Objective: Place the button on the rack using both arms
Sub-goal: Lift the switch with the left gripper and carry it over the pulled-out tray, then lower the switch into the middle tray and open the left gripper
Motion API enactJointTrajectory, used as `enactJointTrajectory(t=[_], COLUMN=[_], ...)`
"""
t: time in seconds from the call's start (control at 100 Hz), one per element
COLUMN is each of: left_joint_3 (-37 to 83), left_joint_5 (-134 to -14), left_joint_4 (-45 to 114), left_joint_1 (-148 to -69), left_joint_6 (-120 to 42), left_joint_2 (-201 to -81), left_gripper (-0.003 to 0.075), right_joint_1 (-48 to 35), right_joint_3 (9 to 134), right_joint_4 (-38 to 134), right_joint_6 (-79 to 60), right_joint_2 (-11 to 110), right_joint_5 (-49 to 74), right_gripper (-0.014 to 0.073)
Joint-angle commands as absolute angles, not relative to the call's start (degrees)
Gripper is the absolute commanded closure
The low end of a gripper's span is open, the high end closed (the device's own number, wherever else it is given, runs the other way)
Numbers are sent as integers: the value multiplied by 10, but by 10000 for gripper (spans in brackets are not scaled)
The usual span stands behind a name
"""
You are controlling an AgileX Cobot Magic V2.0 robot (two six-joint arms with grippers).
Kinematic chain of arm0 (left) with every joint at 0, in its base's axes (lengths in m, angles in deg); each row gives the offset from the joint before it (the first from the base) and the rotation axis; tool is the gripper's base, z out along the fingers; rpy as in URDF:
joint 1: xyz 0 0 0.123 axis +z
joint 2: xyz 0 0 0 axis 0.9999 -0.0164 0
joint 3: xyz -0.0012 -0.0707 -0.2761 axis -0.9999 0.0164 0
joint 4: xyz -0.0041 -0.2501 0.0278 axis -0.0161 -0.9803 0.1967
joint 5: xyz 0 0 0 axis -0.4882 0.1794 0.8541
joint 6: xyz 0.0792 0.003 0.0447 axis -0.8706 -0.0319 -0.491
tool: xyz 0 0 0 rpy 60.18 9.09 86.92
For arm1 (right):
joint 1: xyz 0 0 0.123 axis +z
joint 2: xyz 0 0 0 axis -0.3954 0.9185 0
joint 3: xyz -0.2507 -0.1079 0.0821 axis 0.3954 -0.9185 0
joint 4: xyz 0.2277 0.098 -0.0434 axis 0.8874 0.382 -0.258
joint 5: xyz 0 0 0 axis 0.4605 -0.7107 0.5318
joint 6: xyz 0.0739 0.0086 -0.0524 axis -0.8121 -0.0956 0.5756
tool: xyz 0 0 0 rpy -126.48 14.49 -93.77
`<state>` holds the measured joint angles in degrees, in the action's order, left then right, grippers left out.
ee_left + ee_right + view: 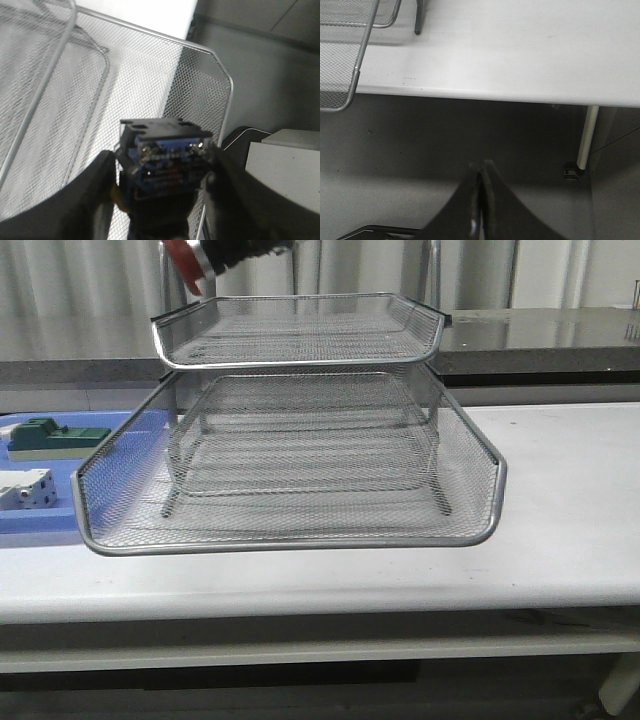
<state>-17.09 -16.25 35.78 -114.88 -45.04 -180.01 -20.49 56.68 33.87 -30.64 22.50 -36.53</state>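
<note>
The left gripper should keep holding the button, as the button's red head (pixel 184 262) hangs high above the pulled-out tray (pixel 310 460). It should lower about 11 cm first, then open to let go of the button in the tray.
The button (pixel 196 262) shows at the top of the front view, red head and silver collar down-left, high above the rack's pulled-out tray. In the left wrist view my left gripper (pixel 162 172) is shut on the button's blue and black rear block (pixel 167 155), held above the mesh rack (pixel 150 80). The gripper itself is cut off in the front view. My right gripper (pixel 481 172) is shut and empty, above and in front of the table edge (pixel 495 92). A corner of the rack's bottom tray (pixel 340 65) shows in that view.
A flat blue tray (pixel 60 520) lies left of the rack, with a green block (pixel 50 437) and a white block (pixel 25 490) on it. The rack's bottom tray (pixel 290 530) is slid out toward the front. A table leg (pixel 585 137) stands to the right.
</note>
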Motion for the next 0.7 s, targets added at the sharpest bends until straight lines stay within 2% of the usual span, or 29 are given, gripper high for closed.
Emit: enactJointTrajectory(t=[0.0, 0.56, 0.63, 0.69], left_joint_3=[-183, -183, -183, -183], left_joint_5=[-194, -238, -236, -233], left_joint_4=[340, 391, 391, 391], left_joint_1=[-1167, -1183, -1183, -1183], left_joint_6=[-463, -465, -465, -465], left_joint_2=[-1797, -1908, -1913, -1915], left_gripper=[741, 737, 708, 644], right_joint_1=[-207, -207, -207, -207], right_joint_3=[584, 584, 584, 584], right_joint_4=[334, 334, 334, 334], right_joint_6=[-306, -306, -306, -306], right_joint_2=[228, 228, 228, 228], right_joint_5=[-334, -334, -334, -334], right_gripper=[664, 664, 664, 664])
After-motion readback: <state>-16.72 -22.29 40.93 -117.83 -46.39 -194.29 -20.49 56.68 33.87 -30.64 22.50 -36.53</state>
